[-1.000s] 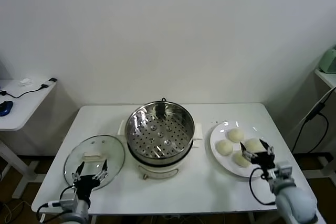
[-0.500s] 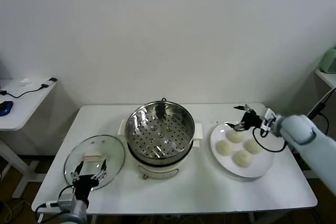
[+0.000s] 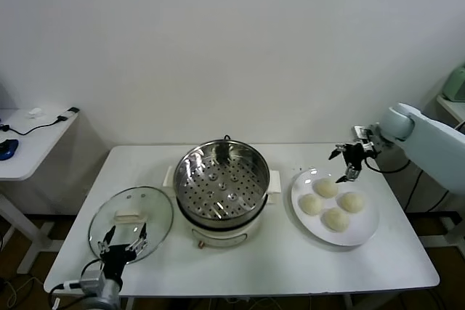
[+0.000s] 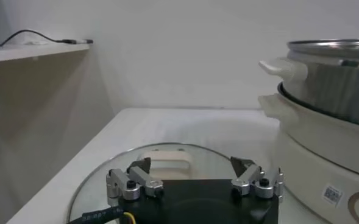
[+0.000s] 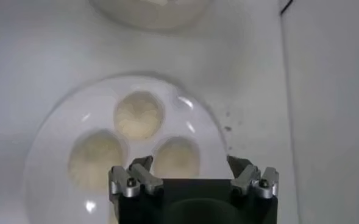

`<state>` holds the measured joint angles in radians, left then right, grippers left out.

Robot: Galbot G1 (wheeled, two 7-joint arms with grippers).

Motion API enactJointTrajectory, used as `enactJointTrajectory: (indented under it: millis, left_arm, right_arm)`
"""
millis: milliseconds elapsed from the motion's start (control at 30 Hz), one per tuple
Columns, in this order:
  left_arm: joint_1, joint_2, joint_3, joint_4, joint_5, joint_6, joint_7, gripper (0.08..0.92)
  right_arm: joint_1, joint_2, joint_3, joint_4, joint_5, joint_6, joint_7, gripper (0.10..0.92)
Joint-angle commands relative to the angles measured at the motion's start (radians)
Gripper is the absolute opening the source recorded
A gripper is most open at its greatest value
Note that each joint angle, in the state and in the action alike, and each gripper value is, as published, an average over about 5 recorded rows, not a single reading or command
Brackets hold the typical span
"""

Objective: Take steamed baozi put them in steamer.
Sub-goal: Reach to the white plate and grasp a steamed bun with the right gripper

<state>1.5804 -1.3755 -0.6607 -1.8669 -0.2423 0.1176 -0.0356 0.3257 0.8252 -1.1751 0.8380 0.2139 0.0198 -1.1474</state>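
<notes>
The baozi closest to the plate's back rim should be grabbed next by its rounded sides with my right gripper, to fill the bare steamer tray (image 3: 223,179).
Several cream-white baozi (image 3: 325,187) lie together on a white plate (image 3: 368,227) right of the steamer (image 3: 221,186), a shiny pot with a bare perforated tray. My right gripper (image 3: 349,162) hangs open and empty above the plate's far rim, just behind the farthest bun. The right wrist view looks down on three baozi (image 5: 139,115) on the plate (image 5: 50,141), one of them under the right gripper (image 5: 189,163). My left gripper (image 3: 123,240) is parked open over the near edge of the glass lid (image 3: 131,217). In its own wrist view the left gripper (image 4: 190,164) is beside the steamer (image 4: 334,112).
The glass lid (image 4: 167,159) lies flat on the white table (image 3: 240,259), left of the steamer. A higher side table (image 3: 29,136) with cables stands off to the left. A green object (image 3: 456,81) sits on a shelf at the far right, with a black cable hanging below it.
My right arm has swung from the near side of the plate across to its far rim and risen, still open and empty. The left arm has stayed put.
</notes>
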Motion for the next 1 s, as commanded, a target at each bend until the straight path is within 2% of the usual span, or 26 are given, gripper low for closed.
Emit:
enactJointTrajectory:
  millis: [33, 467, 833, 1000]
  left_arm:
    - [0.001, -0.001, 0.0, 0.004, -0.001, -0.003, 0.0, 0.823]
    - [0.015, -0.01, 0.0, 0.007, 0.006, -0.013, -0.001, 0.823]
    - [0.021, -0.009, 0.0, 0.012, 0.008, -0.021, -0.003, 0.823]
    - [0.022, -0.008, 0.0, 0.011, 0.01, -0.023, -0.004, 0.823]
  right_arm:
    - [0.042, 0.12, -0.187, -0.147, 0.008, -0.028, -0.024, 0.823]
    - [-0.122, 0.213, -0.028, -0.249, -0.021, -0.088, 0.067, 0.823]
    - [-0.189, 0.241, 0.062, -0.276, -0.096, -0.108, 0.121, 0.823]
    - [-0.19, 0.239, 0.069, -0.268, -0.121, -0.115, 0.133, 0.781]
